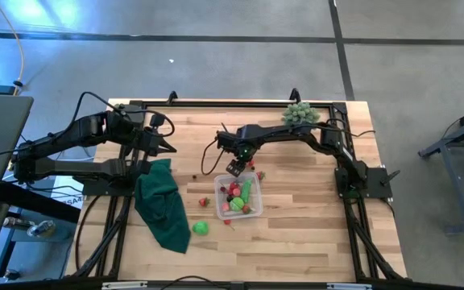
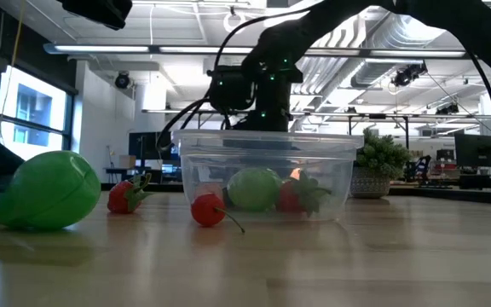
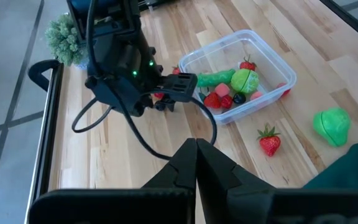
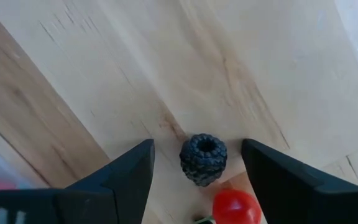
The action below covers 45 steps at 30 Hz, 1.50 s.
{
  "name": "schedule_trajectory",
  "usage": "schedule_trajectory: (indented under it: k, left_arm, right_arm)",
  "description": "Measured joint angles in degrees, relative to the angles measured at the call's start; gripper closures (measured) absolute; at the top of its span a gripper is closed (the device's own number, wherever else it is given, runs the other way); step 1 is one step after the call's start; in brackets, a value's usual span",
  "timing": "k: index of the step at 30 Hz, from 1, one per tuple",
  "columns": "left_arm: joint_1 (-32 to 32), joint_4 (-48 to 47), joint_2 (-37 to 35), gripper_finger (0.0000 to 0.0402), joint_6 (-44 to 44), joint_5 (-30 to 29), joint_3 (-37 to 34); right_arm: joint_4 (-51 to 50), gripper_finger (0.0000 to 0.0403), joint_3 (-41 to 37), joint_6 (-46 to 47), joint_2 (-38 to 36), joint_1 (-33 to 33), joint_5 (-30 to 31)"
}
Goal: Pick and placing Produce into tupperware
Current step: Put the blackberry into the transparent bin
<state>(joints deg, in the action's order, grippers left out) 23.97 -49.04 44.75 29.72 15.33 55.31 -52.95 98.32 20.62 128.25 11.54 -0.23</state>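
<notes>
My right gripper's fingers stand low around the blackberry beside the red cherry, so it is now time to close on the dark blackberry (image 4: 202, 159).
The clear tupperware (image 1: 253, 211) stands mid-table with red, pink and green produce inside. My right gripper (image 4: 197, 163) points down just beyond its far left corner, open. Its fingers stand on either side of a dark blackberry (image 4: 202, 159) that rests on the wood, with a gap at each side. A red cherry (image 4: 236, 208) lies close by it. Loose on the table lie a strawberry (image 3: 270, 142), a green round piece (image 1: 201, 228) and a small red piece (image 2: 209, 210). My left gripper (image 3: 196, 155) hovers shut over the table's left part.
A dark green cloth (image 1: 161, 205) lies crumpled left of the container, under my left arm. A pale green spiky plant (image 1: 300, 113) stands at the far edge. Black frame rails (image 1: 216, 103) run along the table's sides. Bare wood lies near the front edge.
</notes>
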Motion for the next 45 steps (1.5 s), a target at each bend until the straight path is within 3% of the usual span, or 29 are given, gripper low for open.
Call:
schedule_trajectory:
  k: [6, 24, 37, 45]
  left_arm:
    - [0.0, 0.0, 0.0, 0.0401, 0.0, 0.0, 0.0]
    - [0.0, 0.0, 0.0, 0.0401, 0.0, 0.0, 0.0]
    - [0.0, 0.0, 0.0, 0.0401, 0.0, 0.0, 0.0]
    - [0.0, 0.0, 0.0, 0.0401, 0.0, 0.0, 0.0]
  right_arm:
    - [0.1, 0.0175, 0.0, -0.2, 0.0, -0.2, 1.5]
    - [1.0, 0.0267, 0.0, 1.0, 0.0, 0.0, 2.0]
    - [-0.1, 0.0281, 0.0, 3.5, 0.0, 0.0, 1.4]
    - [-0.3, 0.0315, 0.0, 5.4, 0.0, 0.0, 1.1]
